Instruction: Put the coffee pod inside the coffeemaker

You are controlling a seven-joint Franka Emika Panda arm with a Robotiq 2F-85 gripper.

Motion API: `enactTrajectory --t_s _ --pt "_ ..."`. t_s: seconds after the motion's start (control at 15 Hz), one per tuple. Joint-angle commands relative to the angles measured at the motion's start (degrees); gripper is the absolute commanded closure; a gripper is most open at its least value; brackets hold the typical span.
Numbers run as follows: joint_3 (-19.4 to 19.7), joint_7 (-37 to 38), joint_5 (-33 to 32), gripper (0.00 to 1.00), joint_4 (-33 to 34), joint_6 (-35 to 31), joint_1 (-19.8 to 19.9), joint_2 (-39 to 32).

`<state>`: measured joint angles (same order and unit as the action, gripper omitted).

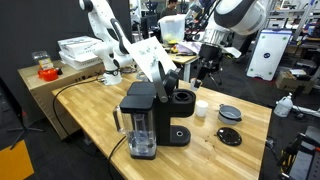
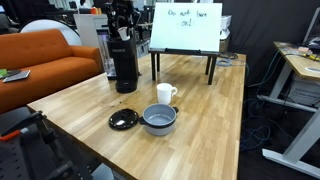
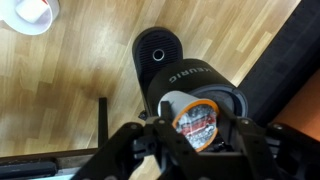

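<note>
The coffee pod is above the open chamber's rim and off its middle. I will move the pod about 7 cm to the left to center it and lower it about 2 cm before my gripper lets it go.
My gripper is shut on the coffee pod, a small whitish capsule with an orange-rimmed foil lid, tilted toward the camera. Just beyond it is the black coffeemaker, with its round open chamber behind the pod. In both exterior views the gripper hangs just above the coffeemaker. The pod itself is small and whitish in those views.
A white cup stands near the machine. A grey bowl and a flat black disc lie on the wooden table. A white sign on a stand is at the back.
</note>
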<state>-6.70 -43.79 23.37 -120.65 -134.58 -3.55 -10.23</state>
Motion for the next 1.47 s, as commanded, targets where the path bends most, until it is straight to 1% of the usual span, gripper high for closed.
enactTrajectory --t_s 0.0,0.2,0.4,0.6,1.0,1.4 --pt "-0.89 0.07 -5.01 0.77 7.86 5.87 0.48 -5.11" --pt "-1.72 -0.07 -7.14 0.77 12.63 8.75 0.75 -8.25" --pt "-2.34 -0.84 -6.95 0.77 14.99 10.54 1.27 -9.7" --pt "-2.82 -1.9 -6.29 0.77 15.66 11.36 1.45 -10.01" --pt "-4.85 -4.34 -4.52 0.77 14.92 11.66 1.46 -9.45" --pt "-5.98 -6.64 -3.8 0.77 16.15 13.75 1.28 -11.21"
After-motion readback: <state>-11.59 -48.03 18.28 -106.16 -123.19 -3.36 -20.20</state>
